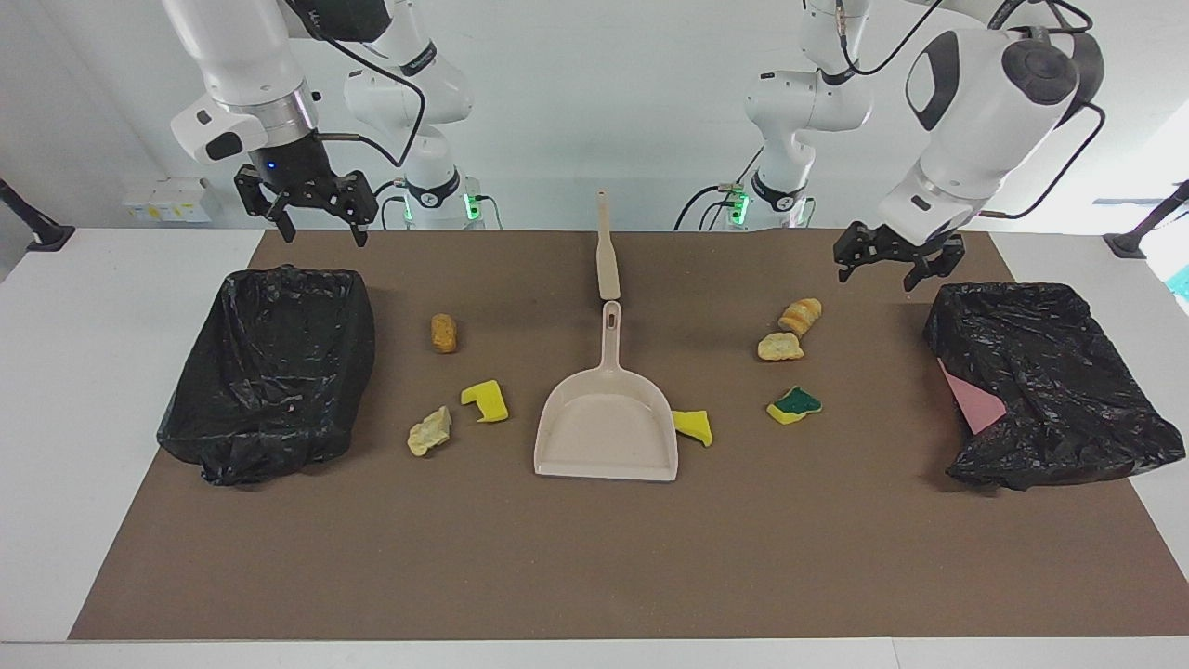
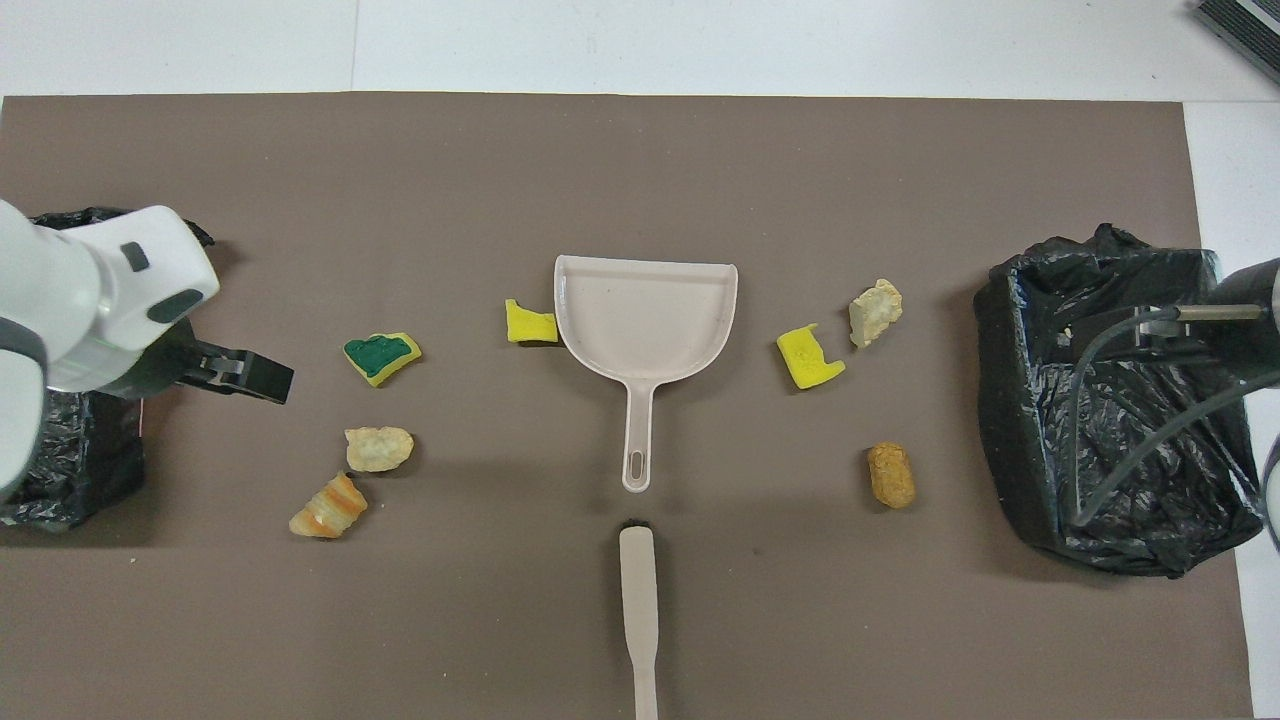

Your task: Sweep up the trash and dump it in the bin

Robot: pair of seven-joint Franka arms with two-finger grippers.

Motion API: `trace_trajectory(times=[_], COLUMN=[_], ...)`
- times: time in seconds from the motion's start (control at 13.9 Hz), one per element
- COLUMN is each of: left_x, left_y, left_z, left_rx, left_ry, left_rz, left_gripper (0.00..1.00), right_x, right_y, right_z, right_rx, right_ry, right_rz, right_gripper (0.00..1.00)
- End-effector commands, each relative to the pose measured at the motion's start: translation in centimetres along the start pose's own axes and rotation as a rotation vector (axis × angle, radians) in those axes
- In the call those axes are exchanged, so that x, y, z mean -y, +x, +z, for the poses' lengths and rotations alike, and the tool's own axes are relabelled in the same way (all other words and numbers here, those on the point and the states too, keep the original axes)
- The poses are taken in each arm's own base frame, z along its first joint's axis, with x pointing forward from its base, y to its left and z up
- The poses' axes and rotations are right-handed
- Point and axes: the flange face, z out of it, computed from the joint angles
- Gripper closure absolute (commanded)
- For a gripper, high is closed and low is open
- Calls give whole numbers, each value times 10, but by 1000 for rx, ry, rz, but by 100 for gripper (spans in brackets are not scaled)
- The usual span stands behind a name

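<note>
I need to sweep trash into the dustpan, so my left gripper will grab the brush by its handle [image 2: 645, 695] next and leave the beige brush's broad head [image 2: 639, 588] free.
The trash lies scattered on the brown mat: a brown lump [image 1: 444, 333], a yellow sponge chunk [image 1: 486, 400] and a pale lump [image 1: 429, 431] toward the right arm's end. Another yellow chunk [image 1: 694, 426] touches the beige dustpan [image 1: 606, 418]. A green-faced sponge [image 1: 794, 405], a tan lump [image 1: 779, 347] and a striped bread lump [image 1: 801, 316] lie toward the left arm's end. My left gripper [image 1: 882, 272] hangs open and empty over the mat between the bread lump and a black-bagged bin [image 1: 1050, 372]. By the other bin [image 1: 269, 409], my right gripper [image 1: 320, 228] waits, open and empty.
The beige brush [image 1: 607, 251] lies in line with the dustpan's handle, nearer to the robots. In the overhead view the left gripper [image 2: 245, 375] shows beside the green-faced sponge [image 2: 381, 356]. A pink patch [image 1: 971, 400] shows on the left arm's bin.
</note>
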Motion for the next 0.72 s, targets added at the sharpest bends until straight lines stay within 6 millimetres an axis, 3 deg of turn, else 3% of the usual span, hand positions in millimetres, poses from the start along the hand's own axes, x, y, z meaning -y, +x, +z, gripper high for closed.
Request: trace_trajectory(times=[0.0,0.22,0.65], left_x=[-47,-97,-222], left_y=[-22,-28,-68], left_z=[28,55,96], left_rx=[-15,-15,4], left_ry=[-2,-26,-7], left_rz=[86,117,29], left_gripper=[0,0,0], right_x=[-3,-5,-1], right_y=[-3,-2,2], right_z=[-3,-3,-3], right_rx=[11,9,-23], right_ry=[-2,0,5], right_rz=[-22,-18,2], right_gripper=[0,0,0])
